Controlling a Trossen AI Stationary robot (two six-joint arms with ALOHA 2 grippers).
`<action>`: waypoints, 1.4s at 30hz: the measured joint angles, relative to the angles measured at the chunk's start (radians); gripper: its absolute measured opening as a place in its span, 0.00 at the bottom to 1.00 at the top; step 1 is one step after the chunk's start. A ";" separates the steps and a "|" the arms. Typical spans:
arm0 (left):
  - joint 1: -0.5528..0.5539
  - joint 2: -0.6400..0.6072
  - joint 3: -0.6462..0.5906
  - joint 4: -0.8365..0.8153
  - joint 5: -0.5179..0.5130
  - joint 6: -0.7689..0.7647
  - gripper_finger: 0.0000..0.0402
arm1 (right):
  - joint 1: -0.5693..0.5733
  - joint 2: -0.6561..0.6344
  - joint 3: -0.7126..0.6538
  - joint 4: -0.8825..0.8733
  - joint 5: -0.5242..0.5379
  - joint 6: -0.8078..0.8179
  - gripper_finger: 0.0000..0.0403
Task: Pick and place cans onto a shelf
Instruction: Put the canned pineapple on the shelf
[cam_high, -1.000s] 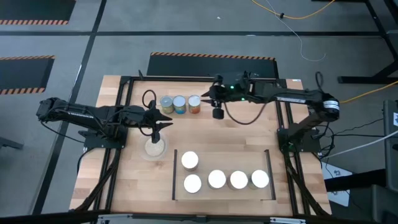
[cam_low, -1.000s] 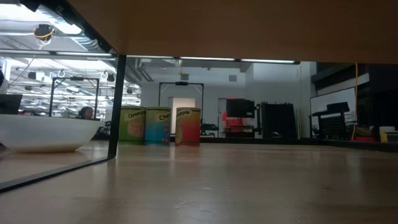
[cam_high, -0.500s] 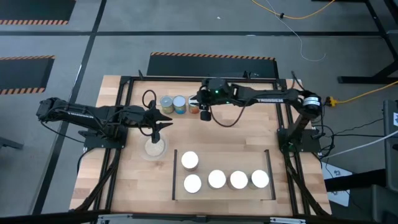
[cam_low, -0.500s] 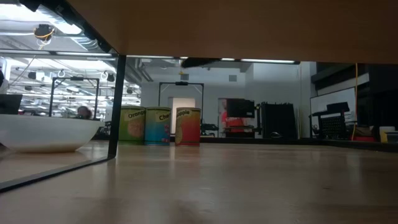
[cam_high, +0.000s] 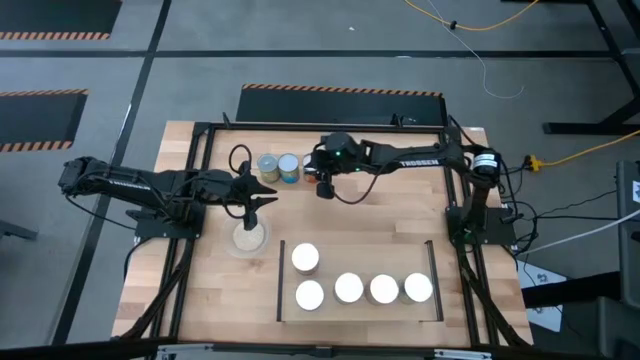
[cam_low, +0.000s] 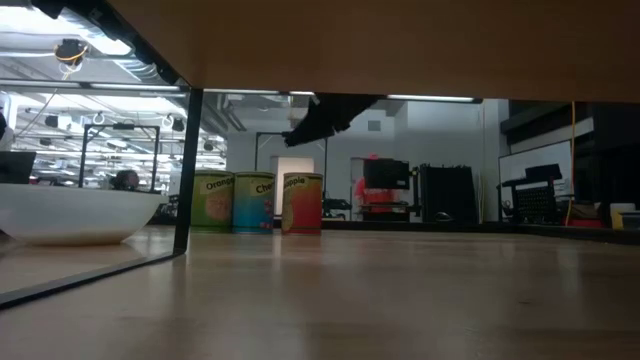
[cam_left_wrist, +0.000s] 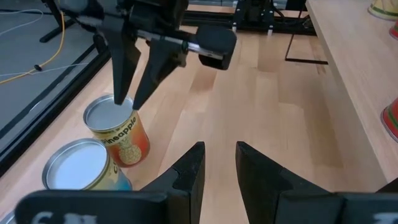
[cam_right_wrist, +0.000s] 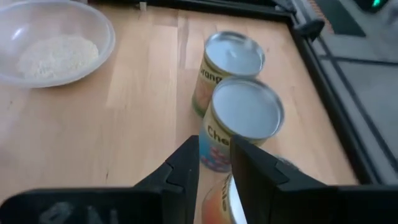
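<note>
My right gripper will grab the pineapple can next, holding it by its top rim (cam_right_wrist: 231, 198), to stand it on the light-wood shelf with the others.
Three cans stand upright in a row at the table's far side: orange (cam_high: 268, 167), blue (cam_high: 289, 167) and pineapple (cam_left_wrist: 118, 134). In the low view they show as orange (cam_low: 213, 200), blue (cam_low: 253, 202) and pineapple (cam_low: 302, 202). My right gripper (cam_high: 322, 176) hangs over the pineapple can, fingers pointing down, a narrow gap between them. Its tips (cam_low: 292, 140) stay above the can's top. Several more cans (cam_high: 348, 288) stand on the light-wood shelf (cam_high: 360, 262) between two black bars. My left gripper (cam_high: 262, 196) waits, slightly open, beside the bowl.
A clear bowl (cam_high: 249, 237) with beige grains stands on the table left of the shelf, below my left gripper. A black metal frame (cam_high: 200, 135) runs around the table's edges. Bare wood lies between the can row and the shelf.
My right gripper has gone toward the table's left edge along the far side, from right of the can row to over the pineapple can. It has also come down, so that it now shows in the low view. The cans have stayed put.
</note>
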 joint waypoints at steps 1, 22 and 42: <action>0.000 0.000 0.000 0.000 0.000 0.000 0.21 | 0.000 0.005 0.000 -0.001 0.000 0.013 0.24; 0.000 0.000 0.000 -0.019 0.000 0.000 0.21 | 0.001 0.065 0.000 0.000 0.140 0.013 0.24; 0.000 0.000 0.000 -0.019 0.000 0.000 0.21 | 0.000 0.066 -0.008 -0.038 0.141 0.038 0.24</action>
